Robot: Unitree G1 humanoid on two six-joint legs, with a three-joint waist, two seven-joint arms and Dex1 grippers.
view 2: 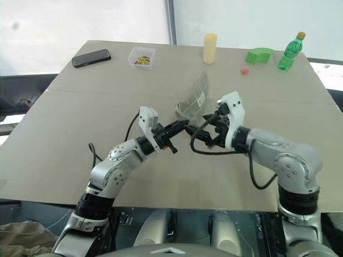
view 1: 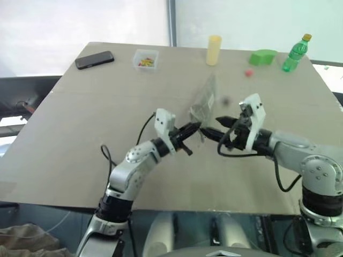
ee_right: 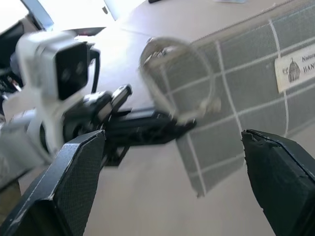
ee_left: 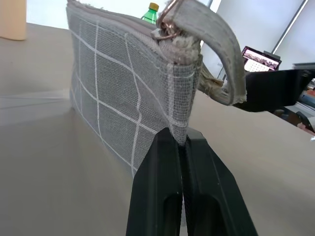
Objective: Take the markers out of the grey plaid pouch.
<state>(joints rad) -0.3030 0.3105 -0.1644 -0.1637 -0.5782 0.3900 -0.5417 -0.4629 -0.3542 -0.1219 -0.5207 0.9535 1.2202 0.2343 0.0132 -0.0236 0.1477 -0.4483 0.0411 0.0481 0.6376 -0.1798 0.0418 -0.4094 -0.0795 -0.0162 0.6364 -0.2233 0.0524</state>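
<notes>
My right gripper is to grab the grey zipper pull by its loop strap next, to open the pouch [view 1: 204, 100] [ee_right: 251, 93] for the markers.
The grey plaid pouch [view 1: 204, 100] hangs tilted above the middle of the table. My left gripper [view 1: 195, 129] is shut on its lower near corner, and in the left wrist view the fabric [ee_left: 123, 98] is pinched between the two black fingers [ee_left: 157, 177]. A grey loop strap [ee_left: 224, 54] with a metal ring sits at the pouch's top corner. My right gripper [view 1: 214, 127] stands open just right of that same end, its jaws wide apart on either side of the strap [ee_right: 177, 78] and touching nothing. The markers are hidden.
Along the table's far side lie a black phone [view 1: 94, 59], a small clear box of coloured bits [view 1: 145, 59], a yellow cylinder [view 1: 214, 50], a red ball [view 1: 248, 73], a green block [view 1: 262, 57] and a green bottle [view 1: 296, 53].
</notes>
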